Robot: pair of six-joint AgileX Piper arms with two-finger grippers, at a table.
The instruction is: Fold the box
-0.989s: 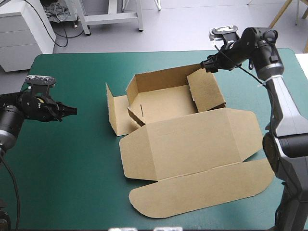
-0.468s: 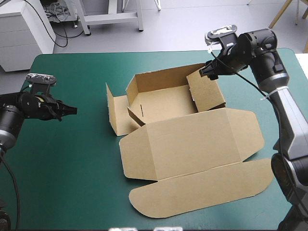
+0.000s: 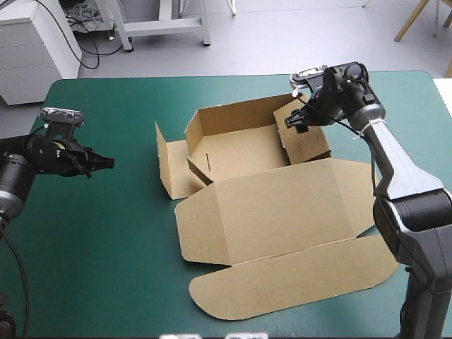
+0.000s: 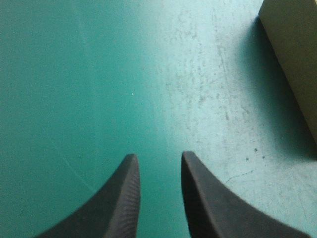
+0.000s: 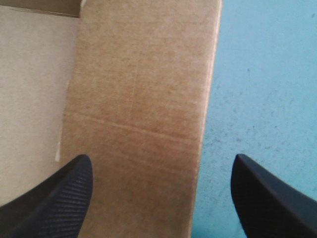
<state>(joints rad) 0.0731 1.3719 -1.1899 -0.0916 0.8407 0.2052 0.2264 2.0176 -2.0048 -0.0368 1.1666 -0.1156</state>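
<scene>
My right gripper grabs the box by its upright top edge (image 5: 204,124) next, to hold the box steady while the side of the box gets folded.
The brown box (image 3: 282,205) lies mid-table: a tray with raised walls at the back and the lid flat toward the front. Its left side flap (image 3: 169,166) stands up, unfolded outward. My right gripper (image 3: 292,123) hovers open over the tray's right wall flap (image 3: 304,134). In the right wrist view that flap (image 5: 143,99) fills the space between the wide-apart fingers of the right gripper (image 5: 162,158). My left gripper (image 3: 106,162) is low over the cover, well left of the box and pointing at it. Its fingers stand a narrow gap apart, holding nothing (image 4: 157,157), with a box corner (image 4: 292,49) ahead.
The teal-green cover (image 3: 106,233) stretches wide to the left and front left of the box. The lid's rounded front flap (image 3: 296,282) reaches close to the table's front right part. Cover (image 5: 262,89) shows just outside the right wall.
My right gripper has moved from beyond the tray's far right corner inward and down over the right wall flap. The left arm has hardly moved.
</scene>
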